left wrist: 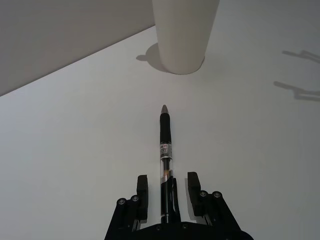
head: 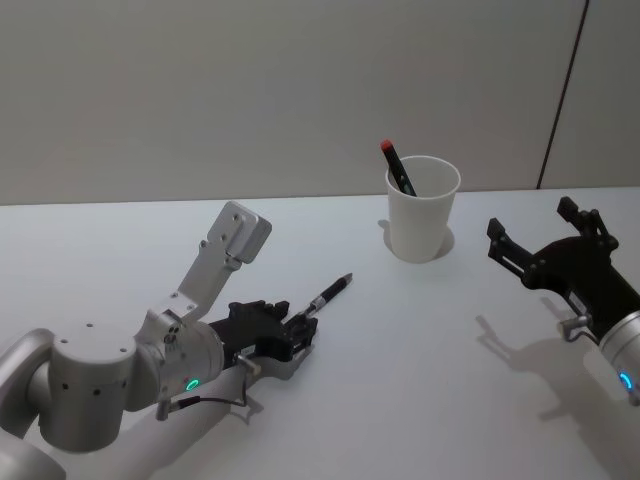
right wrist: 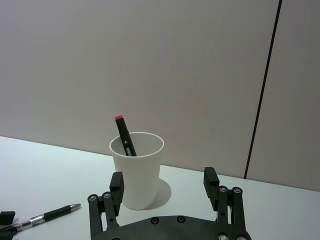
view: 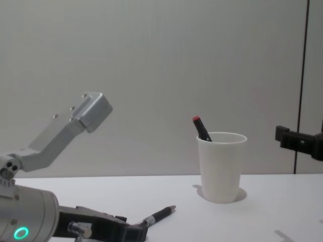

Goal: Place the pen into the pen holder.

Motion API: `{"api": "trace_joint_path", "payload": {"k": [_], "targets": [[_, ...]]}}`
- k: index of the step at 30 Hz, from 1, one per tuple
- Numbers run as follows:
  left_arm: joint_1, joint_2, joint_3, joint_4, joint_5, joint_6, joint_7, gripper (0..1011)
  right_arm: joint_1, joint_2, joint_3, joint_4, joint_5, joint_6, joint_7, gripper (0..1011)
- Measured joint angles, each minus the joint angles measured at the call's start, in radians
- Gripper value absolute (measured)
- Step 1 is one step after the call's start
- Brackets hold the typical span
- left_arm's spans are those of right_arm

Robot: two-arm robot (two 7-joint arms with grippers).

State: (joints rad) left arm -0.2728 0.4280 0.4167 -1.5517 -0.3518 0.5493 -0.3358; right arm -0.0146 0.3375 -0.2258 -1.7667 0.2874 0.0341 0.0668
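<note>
The left gripper grabs the pen by its clip end (left wrist: 169,197) next, to place it into the pen holder (left wrist: 183,40).
A black pen (head: 330,293) with a silver tip lies on the white table (head: 420,380), tip pointing toward the pen holder (head: 422,210). My left gripper (head: 303,330) is low over the table, open, with one finger on each side of the pen's rear end. The left wrist view shows the pen (left wrist: 166,160) between the fingers (left wrist: 142,192) with a small gap on both sides, and the pen holder (left wrist: 182,35) ahead. The white pen holder stands upright and holds a black marker with a red cap (head: 393,165). My right gripper (head: 532,222) hovers open to the right of the pen holder.
A grey wall stands close behind the table's far edge. The tabletop between the pen (view: 159,216) and the pen holder (view: 220,166) is bare. The left arm's wrist camera (head: 225,250) sticks up left of the pen holder.
</note>
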Motion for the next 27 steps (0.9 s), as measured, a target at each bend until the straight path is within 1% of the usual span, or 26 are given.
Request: {"api": "trace_joint_path", "payload": {"k": [4, 6, 7, 9, 11, 14, 16, 27], "targets": [[0.001, 0.002, 0.001, -0.002, 0.000, -0.005, -0.008, 449, 0.000, 0.000, 0.000, 0.000, 0.000, 0.000, 0.000, 1001], [0.002, 0.002, 0.001, -0.003, 0.000, -0.006, -0.010, 406, 0.000, 0.000, 0.000, 0.000, 0.000, 0.000, 0.000, 1001], [0.002, 0.002, 0.001, -0.004, 0.000, -0.007, -0.012, 343, 0.000, 0.000, 0.000, 0.000, 0.000, 0.000, 0.000, 1002], [0.002, 0.003, 0.001, -0.004, 0.000, -0.008, -0.014, 309, 0.000, 0.000, 0.000, 0.000, 0.000, 0.000, 0.000, 1001], [0.002, 0.003, 0.001, -0.005, 0.000, -0.009, -0.016, 224, 0.000, 0.000, 0.000, 0.000, 0.000, 0.000, 0.000, 1001], [0.003, 0.004, 0.001, -0.006, 0.000, -0.012, -0.018, 164, 0.000, 0.000, 0.000, 0.000, 0.000, 0.000, 0.000, 1001], [0.003, 0.004, 0.001, -0.006, 0.000, -0.013, -0.019, 151, 0.000, 0.000, 0.000, 0.000, 0.000, 0.000, 0.000, 1002], [0.004, 0.005, 0.001, -0.008, 0.000, -0.020, -0.023, 150, 0.000, 0.000, 0.000, 0.000, 0.000, 0.000, 0.000, 1002]]}}
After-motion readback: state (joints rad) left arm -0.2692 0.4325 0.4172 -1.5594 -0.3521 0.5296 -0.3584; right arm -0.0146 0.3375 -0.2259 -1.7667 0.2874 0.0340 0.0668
